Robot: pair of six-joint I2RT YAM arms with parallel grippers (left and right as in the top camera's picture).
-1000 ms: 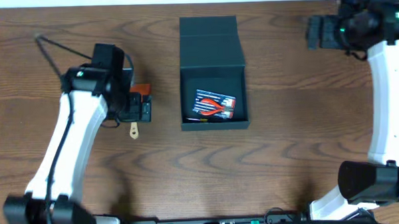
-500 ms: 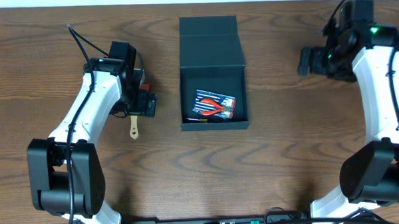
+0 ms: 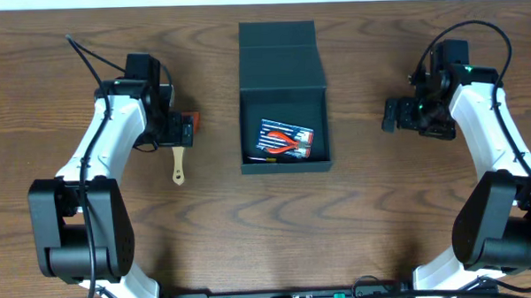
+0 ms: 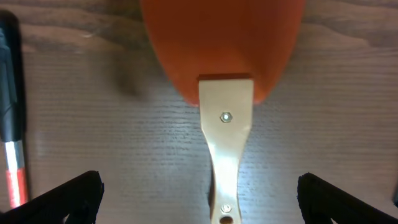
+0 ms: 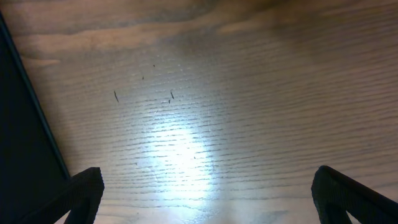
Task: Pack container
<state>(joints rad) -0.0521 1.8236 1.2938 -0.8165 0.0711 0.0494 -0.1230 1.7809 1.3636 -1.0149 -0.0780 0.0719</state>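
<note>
The left gripper grabs the orange-headed tool across its narrow tan handle point(image 3: 178, 163) next, so the head stays free to pack into the container point(image 3: 284, 167).
The container point(image 3: 284, 167) is a dark rectangular box at the table's middle, open, with its flap lid point(image 3: 280, 56) laid back. Red-handled pliers point(image 3: 286, 141) on a printed card lie inside. My left gripper point(image 3: 178, 136) is open and hovers over an orange-headed tool with a tan handle point(image 3: 178, 170), left of the box. In the left wrist view the orange head point(image 4: 224, 43) and handle point(image 4: 227, 143) lie between the spread fingers point(image 4: 211, 205). My right gripper point(image 3: 393, 115) is open and empty above bare table, right of the box; its fingers point(image 5: 217, 199) are wide apart.
A black and red stick-like object point(image 4: 12, 124) lies beside the orange tool at the left edge of the left wrist view. The box's dark wall point(image 5: 25, 124) fills the left edge of the right wrist view. Wood table surrounds the box.
My left gripper has shifted slightly back and left over the orange tool. My right arm has swung down and left, nearer the box's right side.
</note>
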